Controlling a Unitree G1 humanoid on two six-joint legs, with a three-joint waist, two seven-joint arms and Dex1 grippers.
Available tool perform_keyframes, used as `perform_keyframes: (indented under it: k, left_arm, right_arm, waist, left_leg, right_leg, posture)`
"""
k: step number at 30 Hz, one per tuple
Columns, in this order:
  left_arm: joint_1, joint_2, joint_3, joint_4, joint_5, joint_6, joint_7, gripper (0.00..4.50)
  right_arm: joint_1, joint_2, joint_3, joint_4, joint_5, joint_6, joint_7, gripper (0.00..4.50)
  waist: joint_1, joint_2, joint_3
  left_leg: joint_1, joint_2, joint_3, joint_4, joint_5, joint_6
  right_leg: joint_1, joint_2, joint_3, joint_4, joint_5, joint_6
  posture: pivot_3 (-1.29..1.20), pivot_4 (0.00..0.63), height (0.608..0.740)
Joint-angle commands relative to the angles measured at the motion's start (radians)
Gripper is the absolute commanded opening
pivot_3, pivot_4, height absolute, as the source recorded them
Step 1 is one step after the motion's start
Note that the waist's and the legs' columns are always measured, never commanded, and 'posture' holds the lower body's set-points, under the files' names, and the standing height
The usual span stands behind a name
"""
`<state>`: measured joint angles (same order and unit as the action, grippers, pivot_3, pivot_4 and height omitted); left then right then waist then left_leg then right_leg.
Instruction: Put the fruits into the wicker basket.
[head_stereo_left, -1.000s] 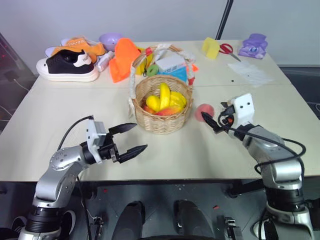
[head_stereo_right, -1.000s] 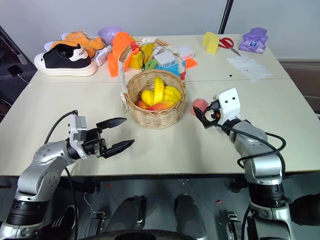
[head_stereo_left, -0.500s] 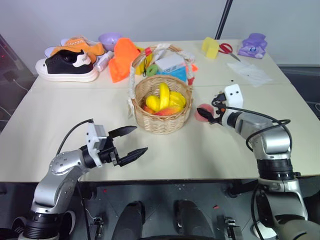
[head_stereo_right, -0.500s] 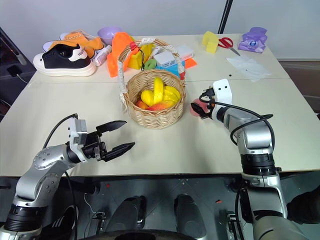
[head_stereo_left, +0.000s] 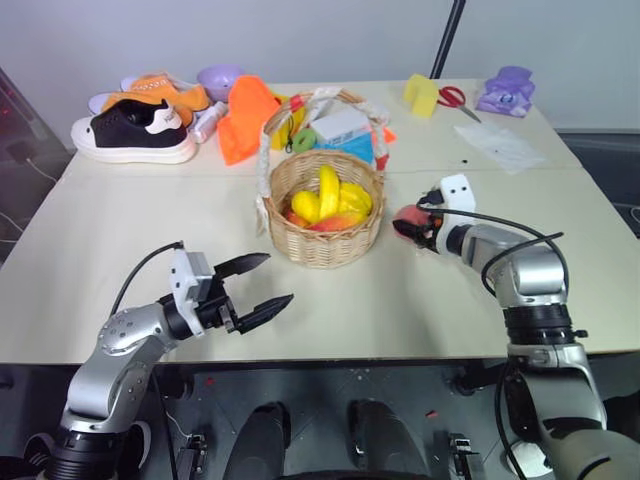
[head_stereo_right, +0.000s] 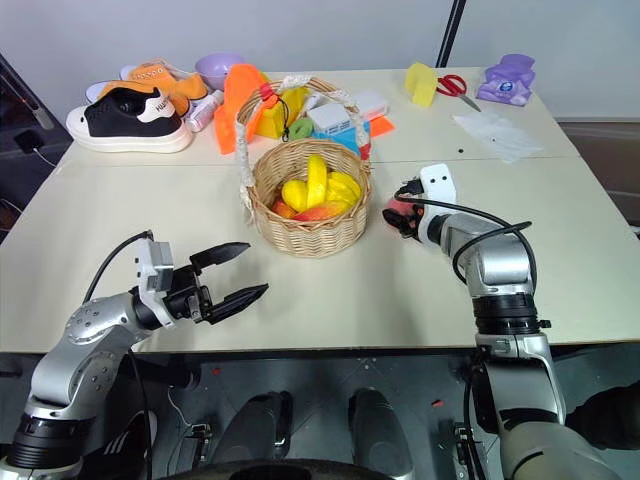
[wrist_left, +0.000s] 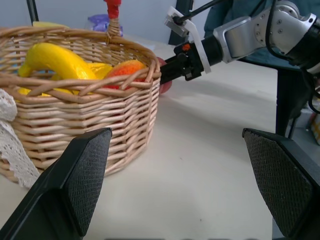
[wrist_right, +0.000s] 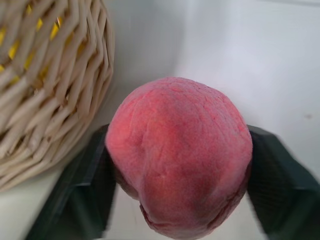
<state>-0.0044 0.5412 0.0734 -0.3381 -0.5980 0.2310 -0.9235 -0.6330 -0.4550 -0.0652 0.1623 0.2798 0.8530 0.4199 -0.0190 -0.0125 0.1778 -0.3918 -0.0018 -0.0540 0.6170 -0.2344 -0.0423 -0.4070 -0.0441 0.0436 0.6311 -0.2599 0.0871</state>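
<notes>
The robot's right gripper should keep holding the peach, lift it about 9 cm and move it about 13 cm across, over the wicker basket (head_stereo_left: 325, 248), before letting go, because the right wrist view shows the pink-red peach (head_stereo_left: 408, 217) outside the wicker basket's rim.
A pink-red peach (wrist_right: 177, 155) rests on the table just right of the wicker basket (head_stereo_left: 325, 248). My right gripper (head_stereo_left: 412, 226) is shut on the peach, one black finger (wrist_right: 82, 192) pressed to each side. The basket, with its tall taped handle (head_stereo_left: 330, 95), holds yellow bananas (head_stereo_left: 330, 192) and a yellow-orange fruit with a red blush (wrist_left: 131, 69). My left gripper (head_stereo_left: 279, 278) hovers open and empty over the table, to the front left of the basket, with its fingers (wrist_left: 85, 175) spread wide.
Along the table's far edge lie shoes (head_stereo_left: 135, 130), an orange cloth (head_stereo_left: 245, 115), a purple bowl (head_stereo_left: 220, 78), boxes (head_stereo_left: 340, 128), a yellow item (head_stereo_left: 422, 95), scissors (head_stereo_left: 452, 97) and a purple object (head_stereo_left: 507, 90). A clear plastic sheet (head_stereo_left: 505, 145) lies at the right.
My right gripper has moved forward and down to the peach, and its fingers have closed in on it. The left arm has stayed put.
</notes>
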Motion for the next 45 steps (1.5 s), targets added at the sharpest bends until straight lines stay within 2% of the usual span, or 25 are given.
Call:
perform_keyframes:
  k: [1, 5, 8, 11, 14, 17, 21, 27, 28, 30, 35, 40, 43, 45]
  left_arm:
    - [-0.004, 0.001, 0.022, -0.030, 0.006, -0.027, 0.002, 4.50]
    - [-0.002, 0.003, 0.027, -0.022, 0.007, -0.037, 0.003, 4.50]
    - [-0.015, 0.002, 0.058, 0.011, 0.022, -0.067, 0.025, 4.50]
    - [-0.026, -0.002, 0.080, 0.040, 0.024, -0.078, 0.034, 4.50]
    - [-0.036, -0.013, 0.071, 0.054, 0.033, -0.091, 0.038, 4.50]
    - [-0.051, -0.021, 0.054, 0.061, 0.041, -0.095, 0.029, 4.50]
    - [-0.072, -0.030, 0.043, 0.064, 0.048, -0.090, 0.027, 4.50]
    - [-0.036, -0.038, 0.035, 0.021, 0.053, -0.089, 0.047, 4.50]
    - [-0.027, -0.039, 0.037, 0.011, 0.053, -0.088, 0.055, 4.50]
    - [-0.014, -0.038, 0.043, -0.006, 0.053, -0.085, 0.067, 4.50]
    - [0.015, -0.032, 0.056, -0.031, 0.044, -0.082, 0.083, 4.50]
    - [0.018, -0.031, 0.057, -0.033, 0.040, -0.083, 0.081, 4.50]
    - [0.003, -0.027, 0.060, -0.013, 0.036, -0.084, 0.070, 4.50]
    - [-0.021, -0.024, 0.052, 0.006, 0.037, -0.083, 0.055, 4.50]
  right_arm:
    - [0.001, -0.023, -0.054, -0.082, 0.018, -0.005, 0.000, 2.63]
    - [0.088, -0.076, -0.102, -0.239, 0.049, 0.024, 0.020, 2.63]
    - [0.200, -0.115, -0.177, -0.470, 0.148, 0.048, 0.085, 2.63]
    - [0.261, -0.088, -0.258, -0.628, 0.275, 0.103, 0.089, 2.63]
    - [0.275, -0.057, -0.228, -0.717, 0.325, 0.104, 0.076, 2.63]
    - [0.178, -0.035, -0.127, -0.718, 0.324, 0.110, 0.057, 2.63]
    - [0.035, 0.032, -0.007, -0.597, 0.260, 0.053, 0.021, 2.63]
    - [-0.078, 0.120, 0.168, -0.338, 0.096, -0.164, 0.046, 2.63]
    - [-0.083, 0.126, 0.188, -0.313, 0.078, -0.187, 0.057, 3.64]
    - [-0.089, 0.137, 0.206, -0.282, 0.046, -0.218, 0.052, 4.44]
    - [-0.050, 0.128, 0.157, -0.361, 0.058, -0.251, 0.058, 4.44]
    - [0.176, 0.058, 0.043, -0.630, 0.113, -0.198, 0.040, 4.44]
    - [0.276, 0.018, -0.023, -0.691, 0.114, -0.224, 0.040, 4.44]
    - [0.290, 0.016, -0.066, -0.657, 0.050, -0.243, -0.043, 4.44]
  waist:
    - [0.000, 0.000, 0.000]
    - [0.007, 0.000, 0.000]
    - [0.006, 0.000, 0.000]
    - [-0.001, 0.000, 0.000]
    - [-0.003, 0.000, 0.000]
    - [-0.004, 0.000, 0.000]
    - [-0.002, 0.000, 0.000]
    - [0.001, -0.001, 0.000]
    - [0.002, -0.001, 0.000]
    - [0.002, -0.001, 0.000]
    - [0.001, -0.001, 0.000]
    - [0.009, -0.001, 0.000]
    - [0.004, -0.001, 0.000]
    - [-0.001, -0.001, 0.000]
  left_leg:
    - [0.000, 0.000, 0.000, 0.000, 0.000, 0.000]
    - [-0.001, 0.000, -0.001, 0.000, 0.000, 0.000]
    - [-0.001, 0.000, -0.001, 0.000, 0.000, 0.000]
    - [-0.001, 0.000, -0.001, -0.001, 0.000, 0.000]
    - [0.000, 0.001, -0.001, -0.001, 0.000, 0.000]
    - [0.001, 0.001, 0.000, 0.000, 0.000, 0.000]
    - [0.001, 0.001, 0.000, 0.002, 0.000, 0.000]
    - [-0.001, 0.000, 0.000, 0.000, 0.000, 0.000]
    - [-0.001, 0.000, -0.001, 0.000, 0.000, 0.000]
    - [-0.001, 0.000, -0.001, -0.001, 0.000, 0.000]
    - [-0.001, 0.000, -0.001, -0.002, 0.000, 0.000]
    - [-0.001, 0.000, -0.004, -0.002, 0.000, 0.000]
    - [-0.001, -0.001, -0.003, -0.001, 0.000, 0.000]
    - [0.000, -0.001, -0.001, -0.001, 0.000, 0.000]
  right_leg:
    - [0.000, 0.000, 0.000, 0.000, 0.000, 0.000]
    - [0.000, -0.001, 0.000, 0.000, 0.000, 0.001]
    - [0.000, -0.001, 0.000, -0.001, 0.000, 0.001]
    - [0.000, 0.000, -0.001, 0.000, -0.001, 0.001]
    - [0.000, 0.000, 0.000, 0.000, -0.001, 0.001]
    - [0.000, 0.000, 0.000, 0.000, -0.002, -0.002]
    - [0.000, 0.000, 0.000, 0.000, -0.001, -0.004]
    - [-0.001, -0.001, -0.001, 0.000, 0.001, 0.000]
    - [-0.001, -0.001, -0.001, 0.000, 0.001, 0.000]
    - [-0.001, -0.001, -0.001, 0.000, 0.001, 0.000]
    - [-0.002, -0.002, -0.001, 0.000, 0.001, 0.000]
    - [0.000, -0.004, -0.003, -0.001, -0.001, 0.002]
    - [0.000, -0.004, -0.002, -0.001, -0.003, -0.001]
    - [0.000, -0.003, -0.001, -0.001, -0.002, -0.002]
  posture:
    - [0.00, 0.150, 0.740]
    - [0.00, 0.150, 0.740]
    - [0.00, 0.150, 0.740]
    - [0.00, 0.150, 0.740]
    - [0.00, 0.150, 0.740]
    - [0.00, 0.150, 0.740]
    - [0.00, 0.150, 0.740]
    - [0.00, 0.150, 0.740]
    - [0.00, 0.150, 0.740]
    - [0.00, 0.150, 0.740]
    - [0.00, 0.150, 0.740]
    - [0.00, 0.150, 0.740]
    - [0.00, 0.150, 0.740]
    - [0.00, 0.150, 0.740]
